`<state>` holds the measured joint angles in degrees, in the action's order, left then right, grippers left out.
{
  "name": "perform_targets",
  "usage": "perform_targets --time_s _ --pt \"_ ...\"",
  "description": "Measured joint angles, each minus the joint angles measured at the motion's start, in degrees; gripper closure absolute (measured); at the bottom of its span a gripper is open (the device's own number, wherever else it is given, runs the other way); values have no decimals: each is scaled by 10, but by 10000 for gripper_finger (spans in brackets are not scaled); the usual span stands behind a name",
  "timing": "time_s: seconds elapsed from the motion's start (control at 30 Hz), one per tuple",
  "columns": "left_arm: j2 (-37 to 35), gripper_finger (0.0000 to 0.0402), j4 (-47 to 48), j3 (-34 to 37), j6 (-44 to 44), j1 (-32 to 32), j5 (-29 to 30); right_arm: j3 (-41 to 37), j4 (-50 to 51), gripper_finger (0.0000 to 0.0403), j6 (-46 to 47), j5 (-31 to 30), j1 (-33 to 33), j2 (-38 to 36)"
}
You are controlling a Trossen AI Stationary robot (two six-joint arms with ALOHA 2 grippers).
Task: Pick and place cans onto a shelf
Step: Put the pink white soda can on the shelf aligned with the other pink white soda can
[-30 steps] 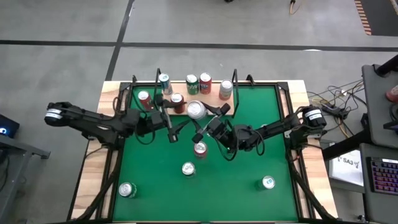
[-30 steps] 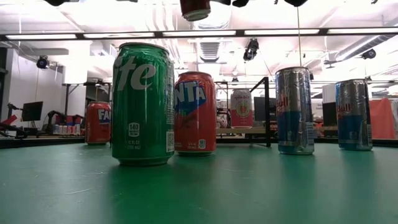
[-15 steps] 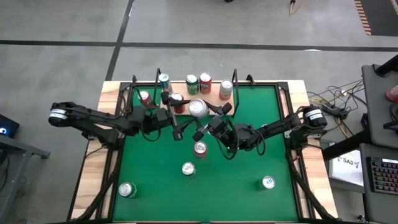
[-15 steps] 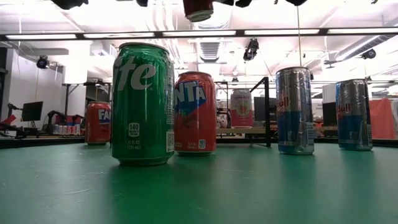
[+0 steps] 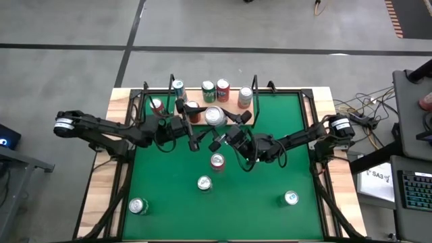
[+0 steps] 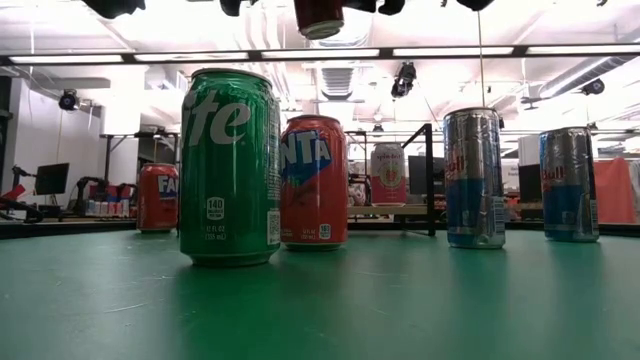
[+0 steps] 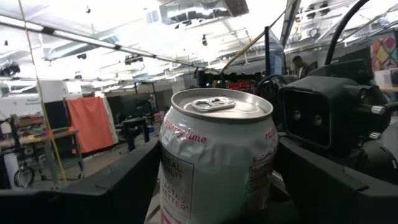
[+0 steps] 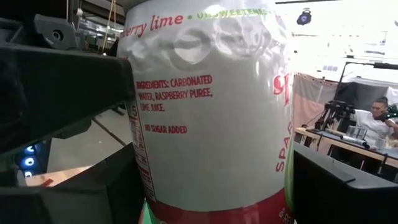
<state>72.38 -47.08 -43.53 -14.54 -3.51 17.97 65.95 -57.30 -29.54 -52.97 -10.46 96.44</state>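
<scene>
I should next grab the raspberry-lime can by its side [image 7: 214, 165] with my left gripper, so that I can set it on the shelf.
My right gripper [image 5: 217, 128] is shut on a silver-white raspberry-lime can [image 5: 214, 117], held high above the green table; its red base shows at the top of the low view [image 6: 318, 15]. My left gripper [image 5: 194, 131] is open right beside this can, with a finger on either side of it [image 7: 214, 162]; whether they touch it, I cannot tell. The light-wood shelf [image 5: 233, 104] lies at the table's far edge and bears several upright cans on their bases, among them a green one [image 5: 208, 90] and a red one [image 5: 223, 90]. My right gripper pinches the can's body [image 8: 205, 124] between its two fingers [image 8: 68, 81], one on each side wall. The fingers come about level from the table's right side. The can stands upright, lifted clear of the table and shelf. Its wall is crinkled near the top.
On the green table stand a red can [image 5: 217, 161], green cans [image 5: 204, 183] [image 5: 138, 206] and another can [image 5: 291, 198] near the front. Black wire uprights [image 5: 255, 84] rise at the shelf's ends. Free room lies at the table's middle right.
My left gripper has gone toward the table's right edge, closing in on the can held by my right gripper. The can has stayed upright and raised.
</scene>
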Motion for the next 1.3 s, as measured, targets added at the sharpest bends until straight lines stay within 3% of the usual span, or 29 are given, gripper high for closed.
perform_targets --time_s 0.4,0.77,1.07,1.3 --pt "0 67 -2 0 0 0 5 0 6 118 -1 13 0 1" --pt "0 60 11 0 0 0 3 0 15 118 2 8 0 1" --pt "3 23 41 -21 -24 0 5 0 14 118 3 7 0 1" --pt "24 28 61 -47 -28 3 23 0 14 118 1 7 1 1"
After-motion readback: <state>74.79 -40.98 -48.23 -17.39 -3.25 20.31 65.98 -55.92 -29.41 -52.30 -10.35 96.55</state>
